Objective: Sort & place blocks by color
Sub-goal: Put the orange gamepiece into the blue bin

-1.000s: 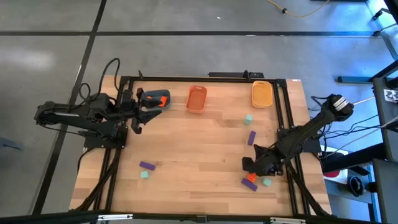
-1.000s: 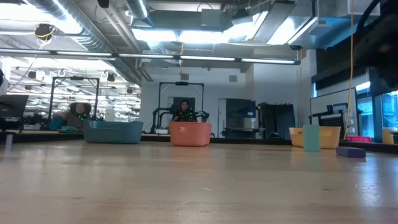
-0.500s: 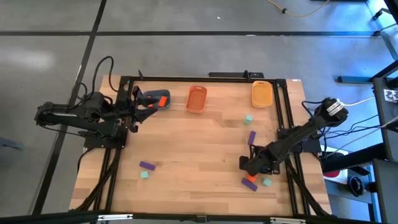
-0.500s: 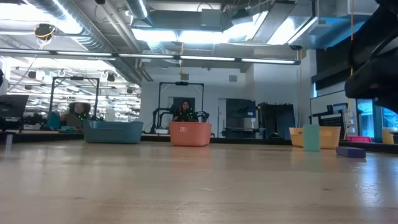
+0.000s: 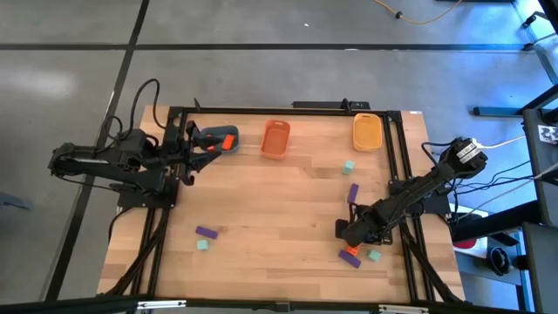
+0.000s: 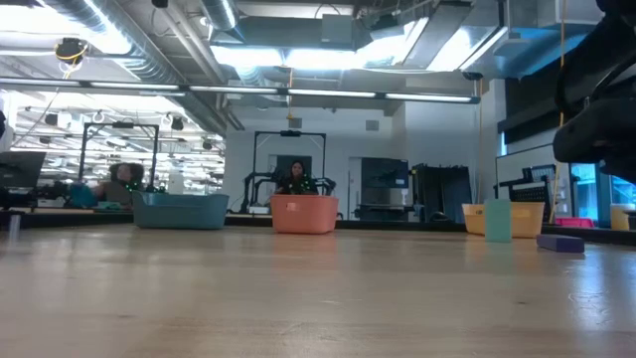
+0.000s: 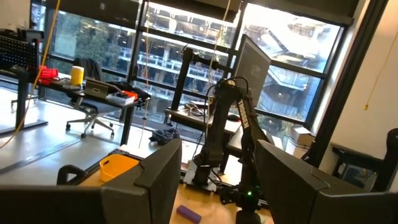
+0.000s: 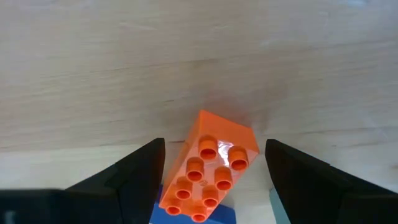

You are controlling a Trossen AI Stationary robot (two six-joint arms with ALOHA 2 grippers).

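My right gripper's fingers are beside the raised end of the orange-red brick, above the purple brick [image 8: 221,215]. They would hold the orange-red brick if they closed now, so my right gripper should close on it.
My right gripper [image 5: 347,235] hangs open over an orange-red brick [image 8: 208,177] near the table's right near corner. Its fingers [image 8: 140,180] stand on either side of the brick and do not touch it. The brick rests tilted on a purple brick [image 5: 349,259], with a mint cube [image 5: 374,255] beside them. My left gripper [image 5: 193,144] waits open beside the blue-grey tray [image 5: 209,135], which holds an orange-red brick [image 5: 228,142]. Other blocks lie on the table: a mint cube [image 5: 348,166], a purple brick [image 5: 353,193], a purple brick [image 5: 206,232] and a mint cube [image 5: 202,245].
An orange tray [image 5: 275,139] and a yellow tray [image 5: 367,133] stand along the far edge. A black frame rail [image 5: 397,174] runs close to the right arm. Bare wood lies across the table's middle [image 5: 279,209]. A person sits in the room behind [image 6: 295,179].
My right gripper has shifted a little toward the table's left, staying low over the orange-red brick, and its arm has come into the low view's right edge. My left arm has drawn back slightly toward the left edge, away from the blue-grey tray.
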